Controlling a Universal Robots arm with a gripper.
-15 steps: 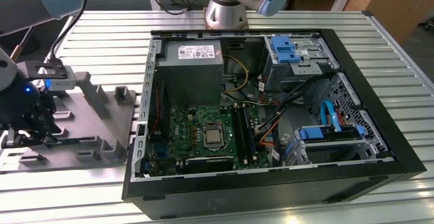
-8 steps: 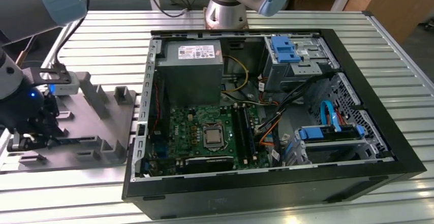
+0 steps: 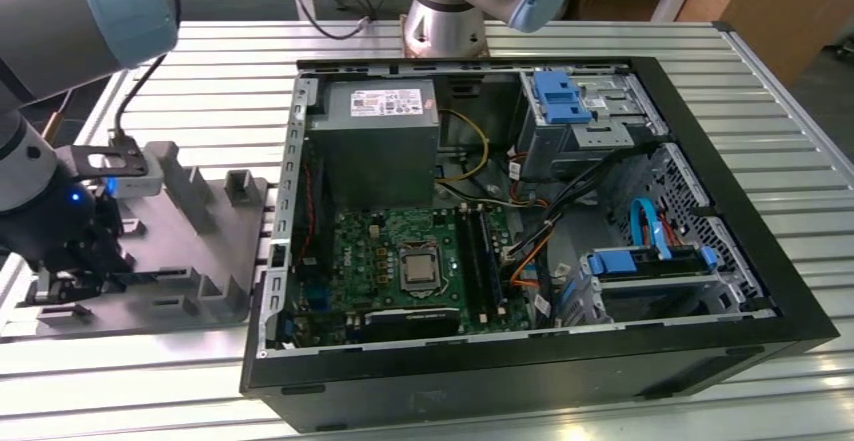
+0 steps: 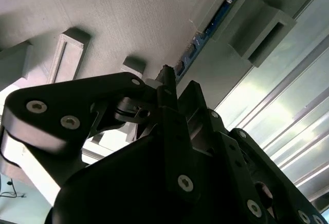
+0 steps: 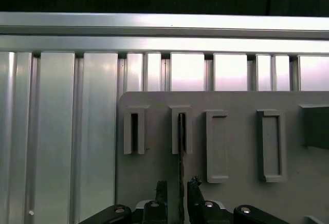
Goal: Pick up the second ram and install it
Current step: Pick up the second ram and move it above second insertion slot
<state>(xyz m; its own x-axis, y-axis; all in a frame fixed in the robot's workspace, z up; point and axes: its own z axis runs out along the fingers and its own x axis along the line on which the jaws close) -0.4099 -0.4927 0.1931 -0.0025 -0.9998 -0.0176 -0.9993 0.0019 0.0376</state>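
The second ram next needs to be grabbed by my gripper at the open middle of its board (image 5: 181,198) to install it, since the tray's slotted posts close around the ram's ends.
The second ram (image 5: 181,147) is a thin dark strip standing on edge in a slot of the gray holder tray (image 5: 236,147). In the second wrist view its blue-green board (image 4: 198,41) runs between two raised posts of the tray. My gripper (image 5: 178,187) is down over the near end of the strip, open, with one fingertip (image 5: 162,188) on each side and a small gap to the board. In the exterior view the gripper (image 3: 74,261) hangs over the tray (image 3: 200,221) at the exterior view's left, outside the computer case.
An open computer case (image 3: 747,261) lies in the middle of the slatted metal table (image 3: 774,91). Inside are the motherboard (image 3: 387,251) with its memory slots (image 3: 474,256), a gray power supply (image 3: 380,131), blue drive brackets and loose cables. The arm's base (image 3: 447,21) stands behind the case.
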